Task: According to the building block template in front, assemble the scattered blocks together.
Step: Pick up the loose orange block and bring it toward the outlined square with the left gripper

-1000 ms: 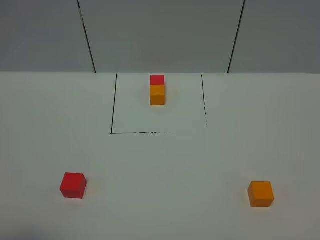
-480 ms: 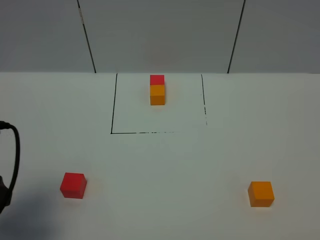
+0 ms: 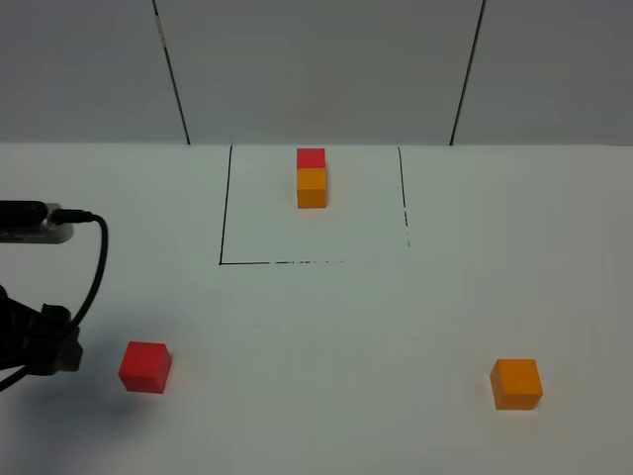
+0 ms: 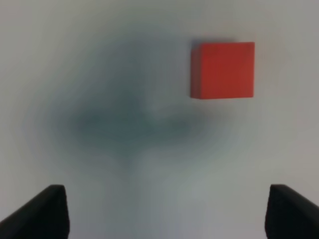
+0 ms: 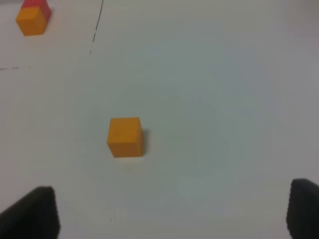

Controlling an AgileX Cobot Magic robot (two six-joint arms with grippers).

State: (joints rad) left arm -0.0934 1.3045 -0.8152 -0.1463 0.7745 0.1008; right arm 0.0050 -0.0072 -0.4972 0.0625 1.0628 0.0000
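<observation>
I will pick up the red block by its cube body [image 3: 144, 367] with my left gripper next, to rebuild the template [image 3: 312, 178] from the scattered blocks.
The building block template [image 3: 312, 178], a red cube behind an orange one, stands at the back inside a thin black drawn square [image 3: 222, 228]. The scattered red block [image 3: 145, 366] lies front left and the scattered orange block [image 3: 516, 383] front right. My left arm [image 3: 40, 338] reaches in from the left edge, just left of the red block. My left gripper [image 4: 164, 219] is open above the table, with the red block [image 4: 223, 69] ahead and off to one side. My right gripper [image 5: 169, 214] is open too, with the orange block [image 5: 125, 137] ahead of it and the template [image 5: 33, 17] far off.
The white table [image 3: 326, 327] ends at a grey panelled wall [image 3: 316, 69] behind the drawn square. A black cable [image 3: 97, 267] loops from the left arm over the table's left side. The right arm is outside the exterior view.
My left arm has come into the exterior view from the left edge and moved towards the red block. Neither block has moved, nor has the template.
</observation>
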